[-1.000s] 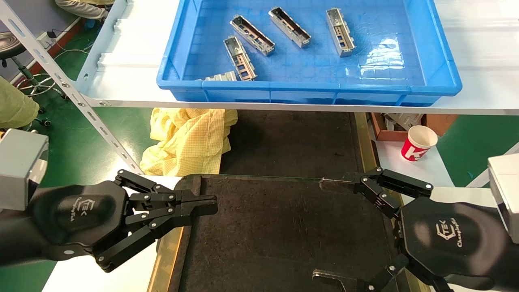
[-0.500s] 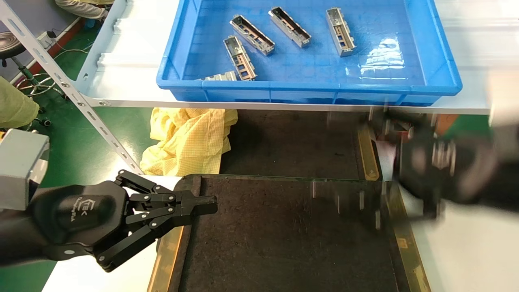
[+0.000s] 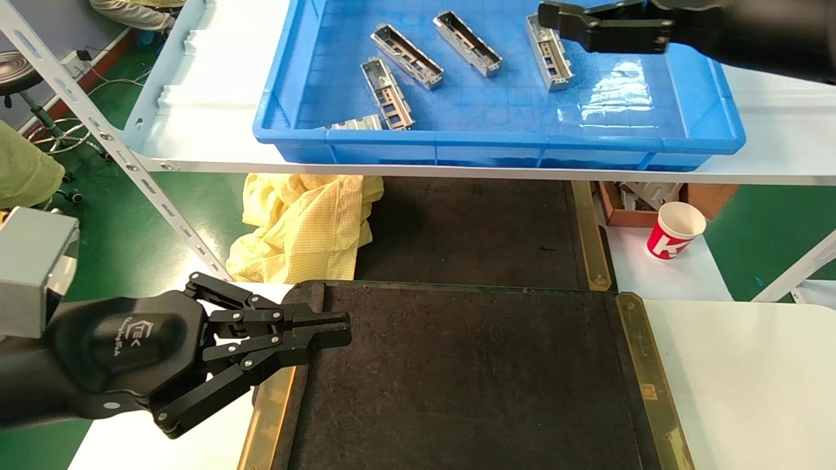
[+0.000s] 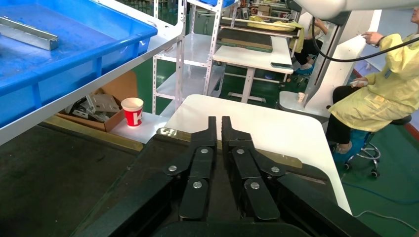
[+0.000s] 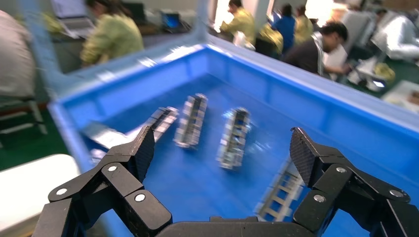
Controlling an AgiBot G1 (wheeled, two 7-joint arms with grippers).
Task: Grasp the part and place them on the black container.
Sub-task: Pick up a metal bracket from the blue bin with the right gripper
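The silver-grey part goes on the black container [image 3: 470,365], so my right gripper should grab its long sides next.
Several silver-grey parts lie in the blue bin, among them one part [image 3: 548,52] at the right, another [image 3: 467,43] in the middle and a third [image 3: 387,93] to the left. My right gripper [image 3: 547,12] hovers above the right-hand part, open and empty. In the right wrist view its jaws [image 5: 221,136] stand wide apart above the parts [image 5: 233,138]. The black container [image 3: 470,365] lies in front of me with nothing on it. At its left edge rests my left gripper [image 3: 343,324], shut and empty, which the left wrist view [image 4: 219,121] confirms.
The blue bin [image 3: 496,140] sits on a white shelf [image 3: 196,111] above the tray. A slanted metal strut [image 3: 117,150] runs down at the left. A yellow cloth [image 3: 307,222], a red paper cup [image 3: 675,230] and a cardboard box [image 3: 627,196] lie beneath the shelf.
My right gripper has swung up from the right edge of the black container to above the blue bin, still open. The left gripper has stayed put.
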